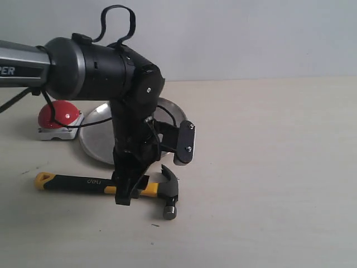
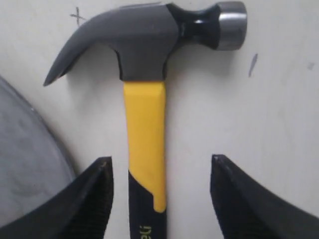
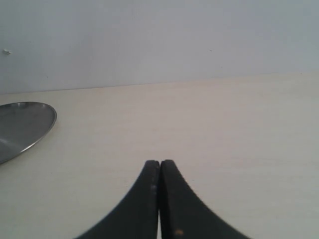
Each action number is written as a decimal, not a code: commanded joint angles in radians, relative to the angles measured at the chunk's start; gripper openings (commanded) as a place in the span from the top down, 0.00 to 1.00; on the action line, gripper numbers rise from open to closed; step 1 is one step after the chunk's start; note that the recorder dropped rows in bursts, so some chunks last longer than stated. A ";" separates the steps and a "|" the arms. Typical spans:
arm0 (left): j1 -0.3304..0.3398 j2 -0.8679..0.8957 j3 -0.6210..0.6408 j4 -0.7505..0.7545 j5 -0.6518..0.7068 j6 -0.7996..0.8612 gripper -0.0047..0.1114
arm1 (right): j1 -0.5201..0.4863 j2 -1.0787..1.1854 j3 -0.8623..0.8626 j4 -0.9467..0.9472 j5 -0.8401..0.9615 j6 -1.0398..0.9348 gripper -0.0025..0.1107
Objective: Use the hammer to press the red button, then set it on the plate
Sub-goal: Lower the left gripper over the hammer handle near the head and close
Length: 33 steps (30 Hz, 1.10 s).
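I will next grab the hammer by its yellow handle just below the head (image 1: 149, 190) with my left gripper to lift it, so that it can press the red button (image 1: 56, 115).
The hammer (image 1: 89, 184) lies flat on the table, its black head (image 1: 169, 194) to the right and its yellow loop to the left. My left gripper (image 1: 129, 190) is lowered over the handle near the head, open, with one finger on each side. In the left wrist view the yellow-and-black handle (image 2: 144, 149) runs between the spread fingers (image 2: 94, 199), and my left gripper (image 2: 160, 162) does not touch it. The red button (image 1: 56, 115) sits at the far left on its grey base. The silver plate (image 1: 97, 139) lies behind the hammer, partly hidden by the arm. My right gripper (image 3: 160, 163) is shut and empty.
The plate's rim (image 2: 30, 149) shows beside one left finger, close to the hammer's claw. The plate's edge (image 3: 25, 124) also appears in the right wrist view. Pale tabletop (image 1: 268, 167) stretches to the right, with a grey wall behind.
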 commanded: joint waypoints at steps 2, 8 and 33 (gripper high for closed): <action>-0.005 0.040 -0.035 -0.009 0.006 -0.005 0.47 | -0.006 -0.006 0.004 -0.001 -0.006 -0.008 0.98; -0.005 0.075 -0.037 -0.046 0.003 -0.005 0.47 | -0.004 -0.006 0.004 -0.001 -0.006 -0.008 0.98; 0.026 0.095 -0.037 -0.125 -0.102 -0.007 0.51 | -0.004 -0.006 0.004 -0.001 -0.006 -0.008 0.98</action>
